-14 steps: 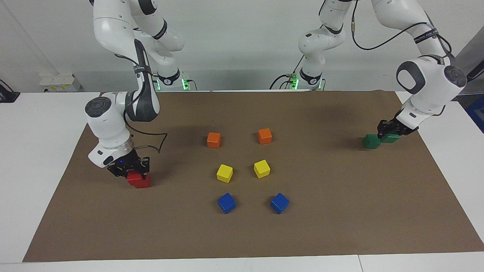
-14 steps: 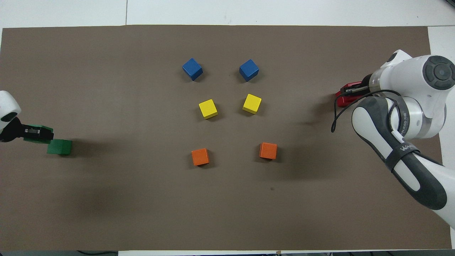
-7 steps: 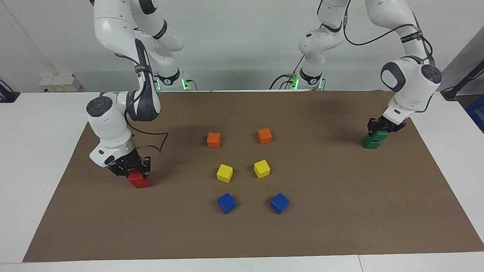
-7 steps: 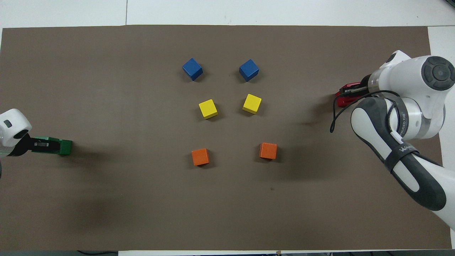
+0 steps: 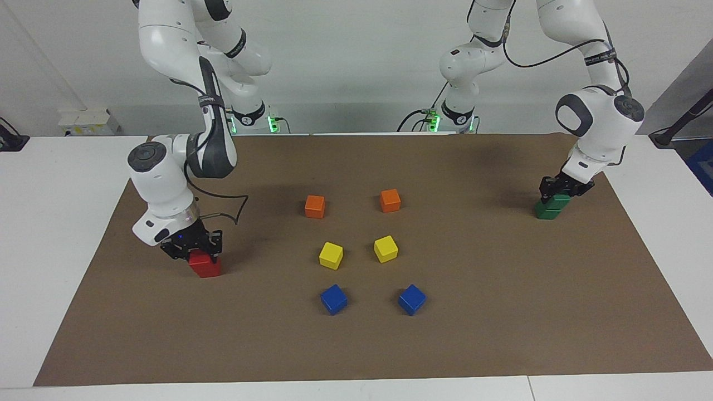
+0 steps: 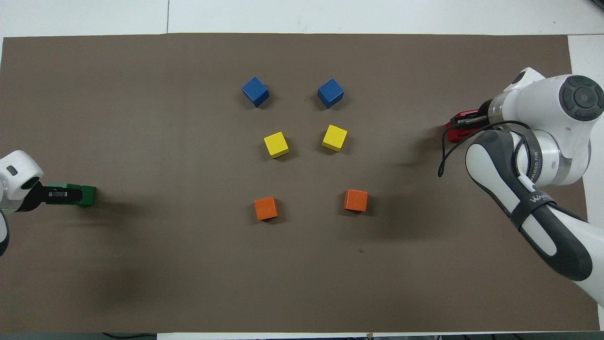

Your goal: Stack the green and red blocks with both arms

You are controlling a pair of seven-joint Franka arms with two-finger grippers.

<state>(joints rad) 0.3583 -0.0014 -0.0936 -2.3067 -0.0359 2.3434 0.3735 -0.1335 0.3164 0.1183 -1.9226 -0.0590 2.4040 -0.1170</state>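
Note:
The held green block sits over the lower green block in the overhead view, where it would stand, so it is now time for my left gripper to release it.
At the left arm's end of the brown mat, my left gripper (image 5: 558, 191) is shut on a green block (image 5: 560, 200). That block rests on, or hangs just over, a second green block (image 5: 547, 211), slightly offset from it. From overhead the left gripper (image 6: 57, 194) covers most of the green pair (image 6: 86, 195). At the right arm's end, my right gripper (image 5: 195, 249) is shut on a red block (image 5: 198, 258) that sits on top of another red block (image 5: 209, 270). Overhead, the right arm hides most of the red blocks (image 6: 454, 136).
In the middle of the mat (image 5: 501, 312) stand three pairs of cubes. The orange ones (image 5: 315, 206) (image 5: 390, 200) are nearest the robots, then the yellow ones (image 5: 331, 255) (image 5: 385, 248), with the blue ones (image 5: 333, 299) (image 5: 412, 299) farthest.
My left gripper has carried its green block from beside the other green block to on top of it. The right gripper with its red block has barely shifted.

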